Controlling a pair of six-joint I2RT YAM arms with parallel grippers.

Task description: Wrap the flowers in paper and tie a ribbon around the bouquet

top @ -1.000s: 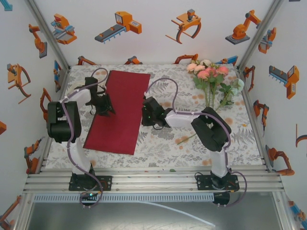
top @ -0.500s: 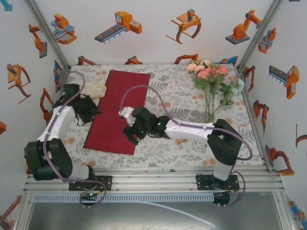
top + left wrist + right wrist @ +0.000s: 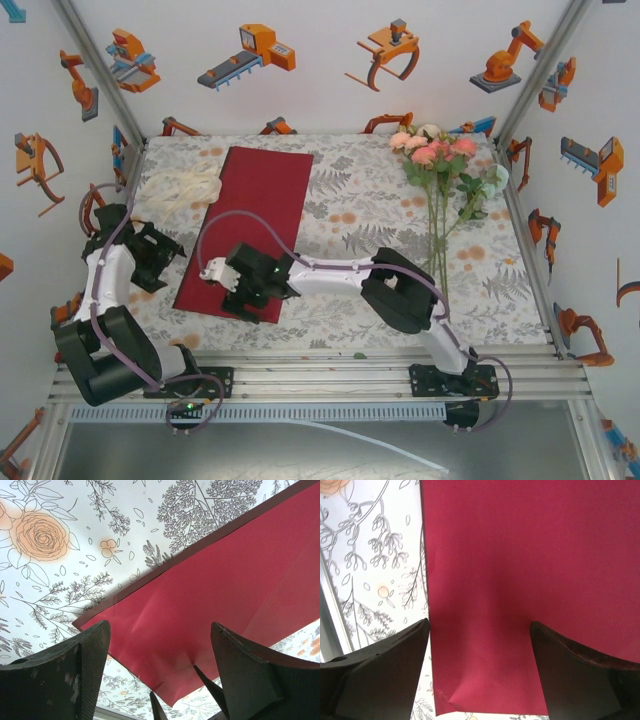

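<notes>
My left gripper will next grab only the top layer of the dark red flower-wrapping paper by its brown-bordered edge to open it.
The dark red paper (image 3: 252, 215) lies flat on the left half of the table. My left gripper (image 3: 176, 252) hangs open just off the paper's left edge; in the left wrist view the paper (image 3: 225, 585) lies beyond the open left gripper (image 3: 160, 672), nothing between the fingers. My right gripper (image 3: 250, 300) is open over the paper's near edge. In the right wrist view the open right gripper (image 3: 480, 667) straddles the paper (image 3: 520, 570) near its corner, holding nothing. The flowers (image 3: 436, 160) lie at the far right, stems pointing towards me. The cream ribbon (image 3: 180, 188) is bunched left of the paper.
The floral tablecloth (image 3: 350, 210) covers the table. Enclosure walls stand close on the left, right and back. The right arm (image 3: 400, 290) stretches across the near middle of the table. An aluminium frame rail (image 3: 320, 372) runs along the front edge.
The left arm drew back leftward off the paper and its jaws opened, uncovering the ribbon. The right arm swung left across the paper to its near edge, jaws opened wide.
</notes>
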